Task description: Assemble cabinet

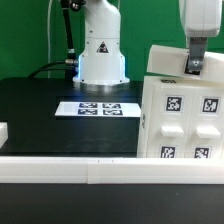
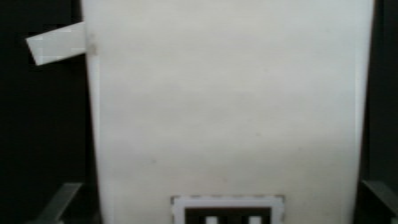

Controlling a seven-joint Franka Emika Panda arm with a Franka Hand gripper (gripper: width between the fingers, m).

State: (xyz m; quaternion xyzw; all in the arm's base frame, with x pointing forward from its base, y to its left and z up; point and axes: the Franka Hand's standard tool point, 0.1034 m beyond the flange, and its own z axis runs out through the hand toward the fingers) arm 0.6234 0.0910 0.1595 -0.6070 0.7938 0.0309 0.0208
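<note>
The lower edge of the cabinet's white top piece is down on the cabinet body behind the white bar, so the top piece would stay on the body. The robot's gripper needs to open.
The cabinet body (image 1: 182,118) is a large white box with white handles and several black-and-white tags, standing on the exterior view's right. My gripper (image 1: 197,64) holds a separate white top piece, tilted over the body. In the wrist view the cabinet top's plain white face (image 2: 222,110) fills the space between my fingers, with a tag (image 2: 228,212) at the near edge. The dark fingers (image 2: 63,203) lie against both sides of the cabinet's white top piece, so my gripper (image 2: 221,202) is shut on it. A small white tab (image 2: 57,45) sticks out beside the top's far corner.
The marker board (image 1: 100,108) lies flat on the black table in front of the robot base (image 1: 101,50). A white rail (image 1: 70,167) runs along the table's front edge. A small white part (image 1: 3,131) sits at the exterior view's left edge.
</note>
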